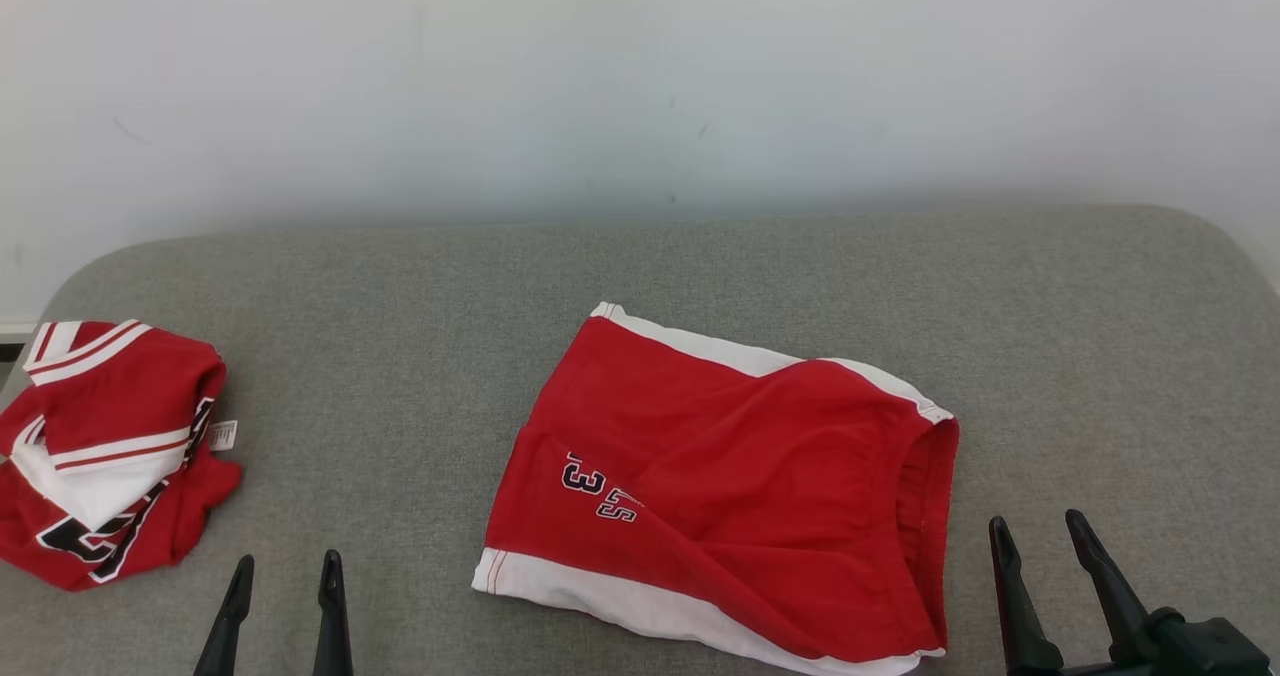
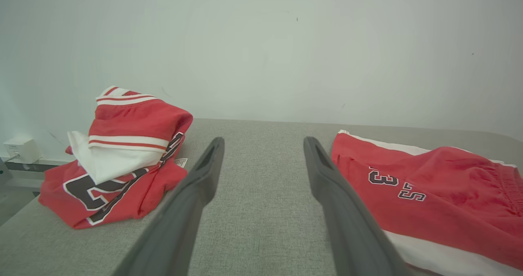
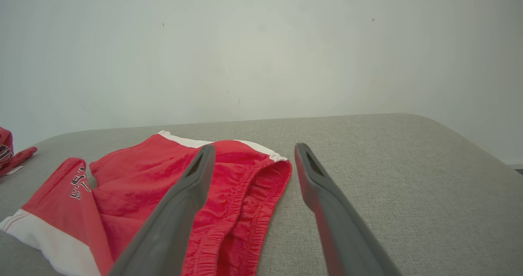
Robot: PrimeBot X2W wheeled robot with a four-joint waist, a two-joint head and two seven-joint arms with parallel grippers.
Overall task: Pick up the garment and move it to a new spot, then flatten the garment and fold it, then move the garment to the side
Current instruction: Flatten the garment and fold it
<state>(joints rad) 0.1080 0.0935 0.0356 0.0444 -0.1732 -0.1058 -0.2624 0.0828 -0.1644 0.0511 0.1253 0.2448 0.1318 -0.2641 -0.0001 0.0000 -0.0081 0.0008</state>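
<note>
Next, the left gripper grabs the white-striped corner of the leg hem, since the red shorts lie flat and slack on the grey padding.
A pair of red shorts with white trim and dark numbers lies flat on the grey padded surface, waistband towards the right. It also appears in the left wrist view, the shorts at the right, and in the right wrist view, the shorts at the left. A bunched red and white jersey sits at the left edge. My left gripper is open, between jersey and shorts, touching neither. My right gripper is open, just right of the waistband. Both hold nothing.
A pale wall stands behind the surface, whose far corners are rounded. In the left wrist view the jersey lies left of my open fingers, and a small white box sits by the wall beyond the surface's left edge.
</note>
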